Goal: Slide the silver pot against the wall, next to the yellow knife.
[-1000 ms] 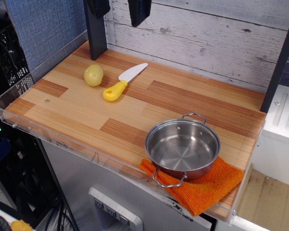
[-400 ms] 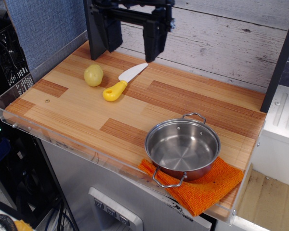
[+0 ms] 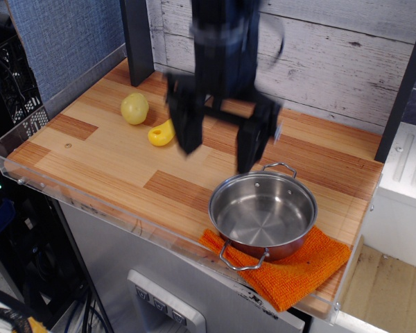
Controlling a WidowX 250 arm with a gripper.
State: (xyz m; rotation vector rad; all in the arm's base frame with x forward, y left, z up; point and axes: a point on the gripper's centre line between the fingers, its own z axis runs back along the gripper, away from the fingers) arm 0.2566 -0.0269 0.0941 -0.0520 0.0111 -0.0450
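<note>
I will grab the pot by its rim [image 3: 212, 199] with my gripper next, to slide the silver pot against the wall beside the yellow knife.
The silver pot [image 3: 263, 215] sits near the front right of the wooden table, its near side resting on an orange cloth [image 3: 291, 267]. My gripper [image 3: 218, 149] is open and empty, blurred by motion, hanging above the table just left of and behind the pot, with one finger [image 3: 251, 146] close to the pot's far handle. The yellow knife [image 3: 161, 132] lies at the left; only its yellow handle shows, the blade is hidden behind the gripper. The plank wall [image 3: 333, 62] runs along the back of the table.
A round yellowish potato [image 3: 134, 108] lies left of the knife. A dark post [image 3: 136, 41] stands at the back left and another [image 3: 405, 83] at the right. A blue fabric panel [image 3: 62, 38] and clear plastic rim [image 3: 28, 180] border the left and front edges.
The gripper has come down from the top of the frame and moved forward and right, from above the knife blade to just beside the pot. The pot, knife and potato have not moved.
</note>
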